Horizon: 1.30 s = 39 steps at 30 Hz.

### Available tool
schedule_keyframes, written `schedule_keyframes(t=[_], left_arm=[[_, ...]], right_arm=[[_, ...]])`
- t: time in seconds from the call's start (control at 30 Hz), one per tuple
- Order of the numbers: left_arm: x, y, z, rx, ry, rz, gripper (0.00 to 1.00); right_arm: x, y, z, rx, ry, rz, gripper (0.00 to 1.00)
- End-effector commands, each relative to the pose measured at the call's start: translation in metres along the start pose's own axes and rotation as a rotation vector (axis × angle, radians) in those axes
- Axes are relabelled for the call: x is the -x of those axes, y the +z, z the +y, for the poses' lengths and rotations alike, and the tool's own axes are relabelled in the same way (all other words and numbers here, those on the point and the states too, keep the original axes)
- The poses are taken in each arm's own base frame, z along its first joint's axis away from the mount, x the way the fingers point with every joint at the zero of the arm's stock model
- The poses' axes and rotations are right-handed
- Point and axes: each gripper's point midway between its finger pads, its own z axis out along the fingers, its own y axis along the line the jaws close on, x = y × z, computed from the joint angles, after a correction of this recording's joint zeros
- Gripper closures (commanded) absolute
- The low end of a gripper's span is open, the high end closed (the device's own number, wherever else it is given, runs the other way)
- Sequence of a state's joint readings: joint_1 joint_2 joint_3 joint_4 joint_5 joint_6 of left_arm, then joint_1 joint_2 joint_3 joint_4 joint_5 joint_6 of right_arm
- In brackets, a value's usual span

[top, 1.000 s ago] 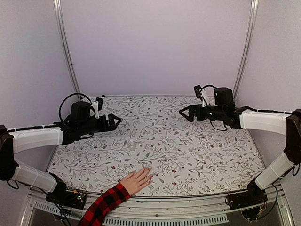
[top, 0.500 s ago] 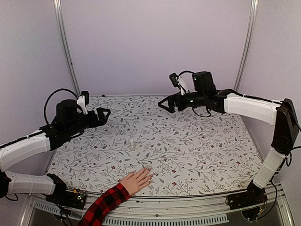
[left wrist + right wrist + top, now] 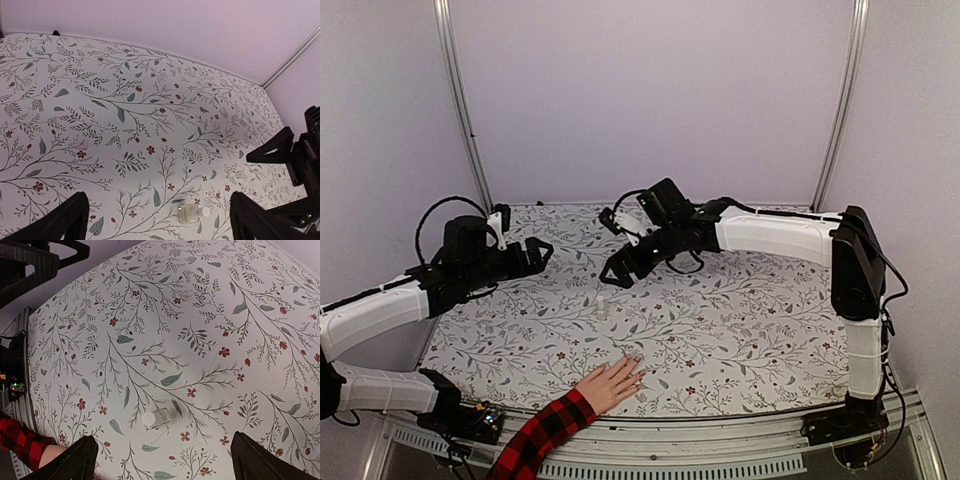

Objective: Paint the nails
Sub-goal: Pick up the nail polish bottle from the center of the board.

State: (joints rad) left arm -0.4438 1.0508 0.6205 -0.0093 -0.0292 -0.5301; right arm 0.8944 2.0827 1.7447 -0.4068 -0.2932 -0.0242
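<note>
I should pick up the small bottle with my right gripper next, by its white cap point(image 3: 603, 309) point(image 3: 149, 419). The clear body of the bottle then stays free for my left gripper to grab.
A light-skinned hand point(image 3: 611, 384) in a red-and-black plaid sleeve point(image 3: 542, 435) lies flat at the table's near edge. Its nails point(image 3: 636, 361) show only as tiny pale tips pointing right. A small clear bottle with a white cap point(image 3: 603, 309) stands a little behind the hand, also seen as the bottle point(image 3: 191, 213) and the bottle point(image 3: 159, 418). My right gripper point(image 3: 617, 270) hovers open just behind and above the bottle, with nothing between its fingers point(image 3: 269, 460). My left gripper point(image 3: 542, 255) hangs open to the bottle's left, its fingers point(image 3: 56, 222) empty.
The table wears a floral cloth point(image 3: 740, 320). Plain walls and two metal posts point(image 3: 460, 100) close in the back and sides. The right arm point(image 3: 770, 235) stretches across the far middle. A circuit board point(image 3: 485, 417) sits at the near left edge.
My right arm has swung from the far right to the middle and dipped toward the bottle. My left arm pulled back slightly, then settled. Hand and bottle stayed put.
</note>
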Motion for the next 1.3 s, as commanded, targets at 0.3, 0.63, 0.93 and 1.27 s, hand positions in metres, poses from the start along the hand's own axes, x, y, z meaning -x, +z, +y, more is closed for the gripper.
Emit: schedule_keyframes(t=[0.3,0.63,0.93,1.27], left_arm=[[-0.017,0.008,0.007,-0.013,-0.018,0.033,0.0],[-0.025,0.014,0.013,-0.006,-0.014,0.056,0.0],[-0.025,0.015,0.015,-0.007,-0.01,0.055,0.0],[-0.024,0.016,0.023,0.016,0.006,0.059,0.0]], right_arm=[[-0.024,0.059,0.006,-0.019,-0.024,0.142,0.15],[-0.039,0.083,0.005,0.002,-0.002,0.174,0.25],[-0.046,0.091,0.01,0.021,-0.004,0.188,0.4],[-0.054,0.098,0.012,0.035,-0.008,0.205,0.59]])
